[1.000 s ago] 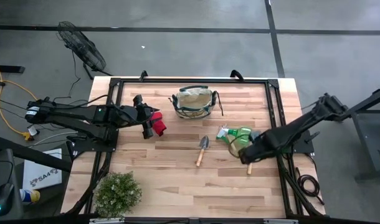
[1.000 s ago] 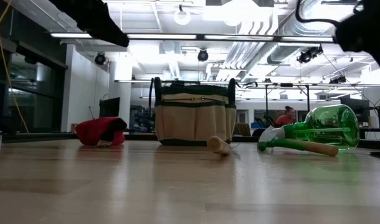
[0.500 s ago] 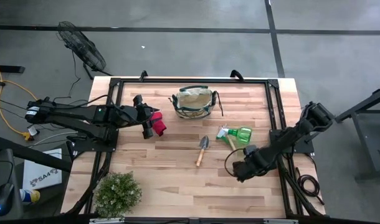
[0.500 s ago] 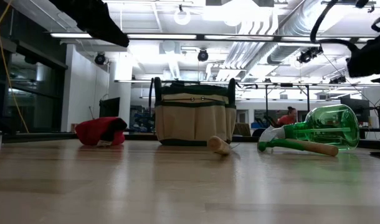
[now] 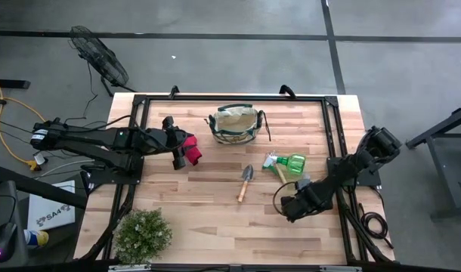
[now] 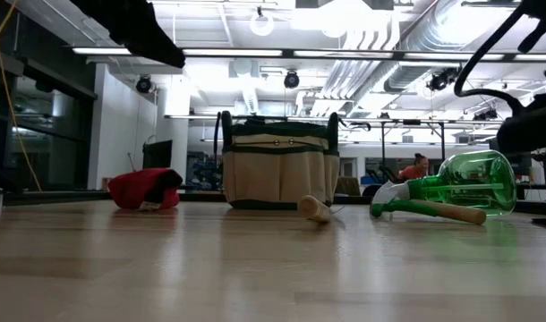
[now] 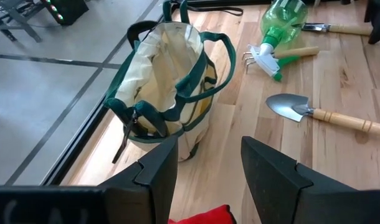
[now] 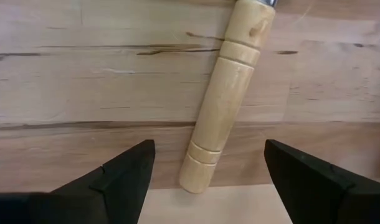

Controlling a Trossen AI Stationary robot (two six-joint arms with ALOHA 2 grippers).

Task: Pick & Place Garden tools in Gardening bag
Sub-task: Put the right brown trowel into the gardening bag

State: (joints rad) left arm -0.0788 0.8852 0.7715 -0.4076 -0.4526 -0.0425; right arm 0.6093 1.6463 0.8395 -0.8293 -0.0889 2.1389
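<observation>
My right gripper is low beside the wooden handle in the right wrist view, with its fingers near its rounded end, so it should close on the handle now.
The beige gardening bag [image 5: 234, 124] with green trim stands open at the table's far middle. A red and black fabric glove [image 5: 191, 149] lies on the table left of it, and my left gripper [image 5: 179, 153] hangs open above it, touching nothing. One trowel [image 5: 245, 182] lies mid-table. The green sprayer [image 5: 292, 163] lies on its side across the rake's wooden handle [image 7: 296, 52]. My right gripper [image 8: 209, 149] points straight down at the near right, open, its fingers on either side of a second trowel's wooden handle [image 8: 230, 93], clear of it.
A bushy green plant [image 5: 143, 235] stands at the near left corner. A dark frame [image 5: 140, 102] runs along the table's left, far and right sides. Bare wood lies between the plant and my right gripper [image 5: 292, 205].
My right gripper has come down and toward the table's near edge, away from the sprayer, and now stands low over the second trowel's handle. Its fingers have stayed open. The tools and the bag have not moved.
</observation>
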